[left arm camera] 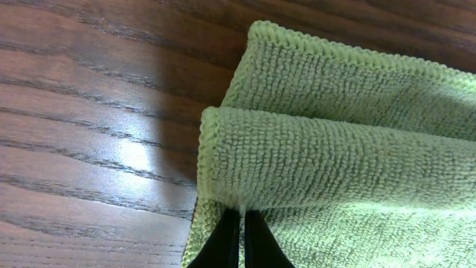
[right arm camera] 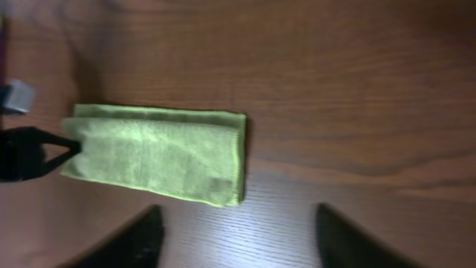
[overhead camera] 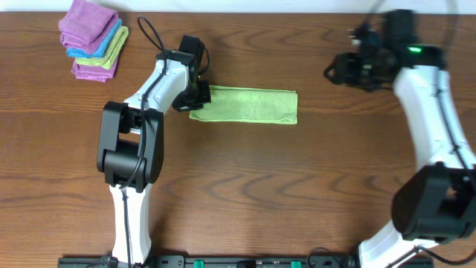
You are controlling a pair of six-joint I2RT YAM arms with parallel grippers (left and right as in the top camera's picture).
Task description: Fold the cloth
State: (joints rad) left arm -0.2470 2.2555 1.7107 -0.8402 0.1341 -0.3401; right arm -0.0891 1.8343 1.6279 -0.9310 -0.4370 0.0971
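Observation:
The right gripper grabs the cloth by its short hemmed end point(overhead camera: 295, 108) point(right arm camera: 239, 161) next, opposite my left gripper, to fold that end over.
The lime-green cloth point(overhead camera: 249, 105) lies folded into a long strip on the table, running left to right. My left gripper point(overhead camera: 195, 99) is at its left end, fingers shut on the cloth's folded edge; the left wrist view shows the fingertips point(left arm camera: 242, 219) pinched together on the terry fold point(left arm camera: 335, 156). My right gripper point(overhead camera: 332, 71) is open and empty, held above the table to the right of the cloth. In the right wrist view its two fingers point(right arm camera: 238, 234) are spread wide, with the cloth point(right arm camera: 160, 152) ahead and to the left.
A stack of folded purple, blue and yellow-green cloths point(overhead camera: 93, 39) sits at the back left corner of the wooden table point(overhead camera: 297, 186).

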